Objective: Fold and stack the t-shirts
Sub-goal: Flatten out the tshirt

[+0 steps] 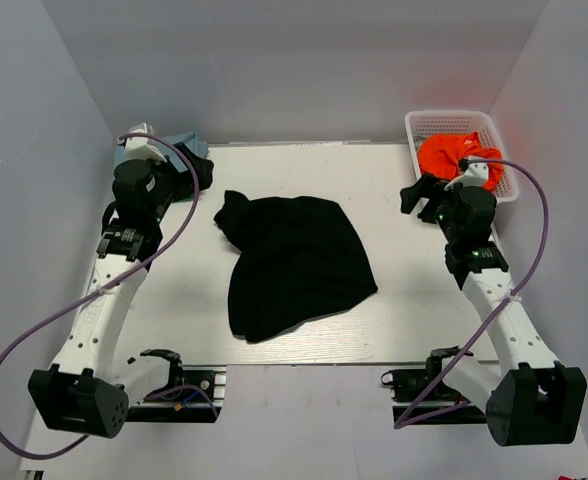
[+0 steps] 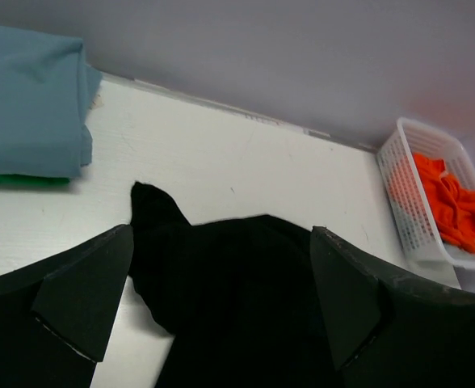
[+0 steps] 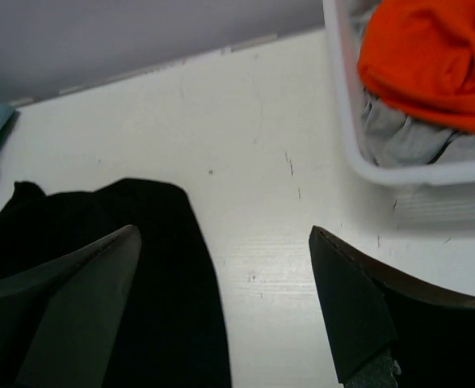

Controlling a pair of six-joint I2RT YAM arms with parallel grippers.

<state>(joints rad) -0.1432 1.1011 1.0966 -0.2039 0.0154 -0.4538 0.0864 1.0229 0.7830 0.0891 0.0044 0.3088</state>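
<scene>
Next, my left gripper grabs the black t-shirt's near corner [image 1: 249, 332] to spread the t-shirt for folding. That edge's basket-side end stays for my right gripper.
The large black t-shirt [image 1: 294, 265] lies crumpled in the middle of the table; it also shows in the left wrist view [image 2: 237, 291] and the right wrist view [image 3: 169, 259]. A folded light blue t-shirt [image 2: 31, 101] lies on a green one [image 2: 19, 179] at the far left corner, partly hidden by the left arm in the top view [image 1: 179, 140]. The orange t-shirt [image 1: 452, 155] sits bunched in the basket [image 3: 431, 56]. My left gripper [image 1: 196, 172] is open and empty, above the black shirt's left end [image 2: 221, 299]. My right gripper [image 1: 419, 195] is open and empty over bare table [image 3: 225, 311].
A white mesh basket [image 1: 499, 135] stands at the far right corner [image 2: 411, 218] [image 3: 346, 121], with grey cloth [image 3: 399, 133] under the orange shirt. Grey walls close in the table at the back and sides.
</scene>
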